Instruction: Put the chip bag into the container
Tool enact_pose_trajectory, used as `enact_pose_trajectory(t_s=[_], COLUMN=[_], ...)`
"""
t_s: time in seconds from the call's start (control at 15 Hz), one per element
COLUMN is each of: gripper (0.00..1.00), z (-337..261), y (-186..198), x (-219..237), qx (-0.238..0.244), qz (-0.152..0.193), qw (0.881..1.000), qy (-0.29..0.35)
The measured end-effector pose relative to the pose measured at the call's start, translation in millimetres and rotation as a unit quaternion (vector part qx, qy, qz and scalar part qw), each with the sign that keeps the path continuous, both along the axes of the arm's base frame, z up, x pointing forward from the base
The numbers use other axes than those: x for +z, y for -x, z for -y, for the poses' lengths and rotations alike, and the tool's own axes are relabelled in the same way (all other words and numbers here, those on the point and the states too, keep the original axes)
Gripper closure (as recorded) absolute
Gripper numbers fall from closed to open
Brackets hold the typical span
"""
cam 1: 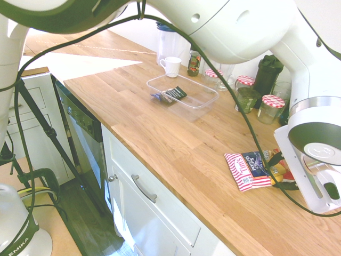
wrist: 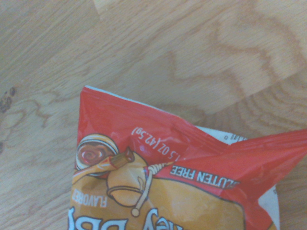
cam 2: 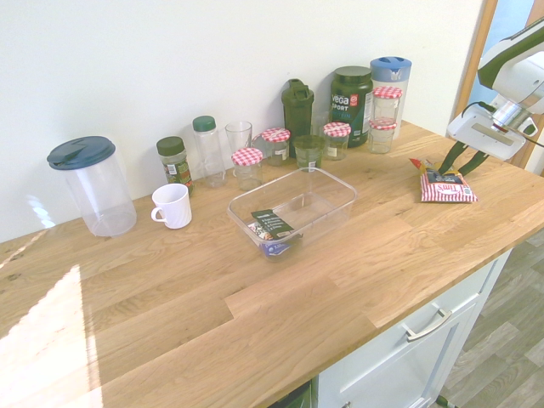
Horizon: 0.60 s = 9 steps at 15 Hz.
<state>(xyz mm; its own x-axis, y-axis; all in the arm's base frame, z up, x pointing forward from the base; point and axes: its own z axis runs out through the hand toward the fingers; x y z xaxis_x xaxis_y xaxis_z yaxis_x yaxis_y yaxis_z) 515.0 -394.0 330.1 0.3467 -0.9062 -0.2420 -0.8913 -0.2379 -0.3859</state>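
Note:
The chip bag's striped end (cam 1: 241, 172) lies flat on the counter. My gripper will next grab the bag by its creased red end (cam 1: 286, 174), where a fold stands up.
The chip bag (cam 1: 249, 169) (cam 2: 446, 187), red-and-white striped with a dark blue panel, lies flat on the wooden counter, well back from its front edge. My gripper (cam 1: 279, 170) (cam 2: 459, 166) is down at the bag's yellow-orange end. Its dark fingers stand apart on either side of that end. The wrist view shows the bag's (wrist: 168, 187) red and orange end from close by, creased. The container (cam 1: 205, 98) (cam 2: 340, 191), a shallow clear tray, sits further along the counter, well away from the bag. A small dark packet (cam 1: 175, 93) (cam 2: 272, 223) lies in it.
A white mug (cam 1: 171, 65) (cam 2: 172, 206) and a clear pitcher (cam 2: 92, 185) stand beyond the container. Jars with red-checked lids (cam 1: 272, 106) (cam 2: 336, 140), a dark green shaker and a large tub line the wall. Bare wood lies between bag and container.

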Motion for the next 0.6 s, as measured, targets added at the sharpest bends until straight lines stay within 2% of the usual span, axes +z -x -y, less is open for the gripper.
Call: enact_pose_trajectory(t_s=[0.4, 0.6], gripper=[1.0, 1.0], z=[-2, -7], y=[-2, -4], x=[5, 31], qx=[0.001, 0.007], qz=[0.004, 0.022], qw=[1.0, 1.0], qy=[-0.006, 0.001])
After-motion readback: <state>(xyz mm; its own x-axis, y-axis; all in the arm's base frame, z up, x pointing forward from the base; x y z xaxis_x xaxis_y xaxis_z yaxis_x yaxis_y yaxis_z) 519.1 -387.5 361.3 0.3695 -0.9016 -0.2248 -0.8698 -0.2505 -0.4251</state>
